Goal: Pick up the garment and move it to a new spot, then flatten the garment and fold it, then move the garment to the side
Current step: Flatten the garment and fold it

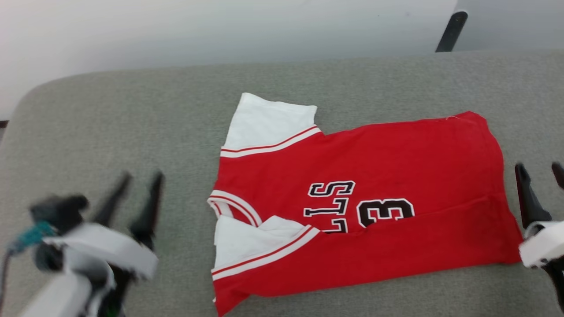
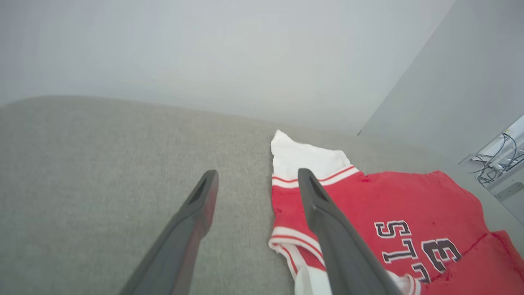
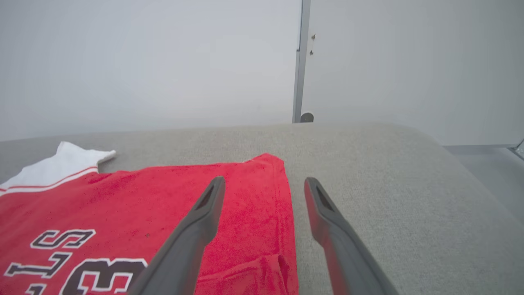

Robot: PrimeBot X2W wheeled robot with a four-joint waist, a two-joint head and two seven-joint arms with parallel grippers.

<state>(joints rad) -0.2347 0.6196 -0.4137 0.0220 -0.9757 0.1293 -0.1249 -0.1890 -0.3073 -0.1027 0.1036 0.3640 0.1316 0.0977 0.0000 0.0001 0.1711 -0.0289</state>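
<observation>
The garment's far hem corner (image 1: 469,116) (image 3: 269,159) is puckered up while the garment's red body lies flat. My right gripper needs to grab the garment by that corner next.
The garment (image 1: 374,176), a small red shirt with white sleeve panels, striped trim and black lettering, lies on the grey surface (image 1: 132,114) with its near long edge folded over the front. Its collar end points left. My left gripper (image 1: 140,182) is open and hangs left of the collar, apart from the cloth. In the left wrist view the left gripper (image 2: 258,180) has bare grey surface between its tips, the garment (image 2: 389,205) to the right. My right gripper (image 1: 539,171) is open just past the hem end. The right wrist view shows the right gripper (image 3: 264,186) over the garment (image 3: 143,196) hem edge, holding nothing.
The grey padded surface has a rounded far edge with a pale wall behind it. A dark leg or post (image 1: 450,31) rises at the back right. Loose cables (image 2: 497,164) lie beyond the surface's right side in the left wrist view.
</observation>
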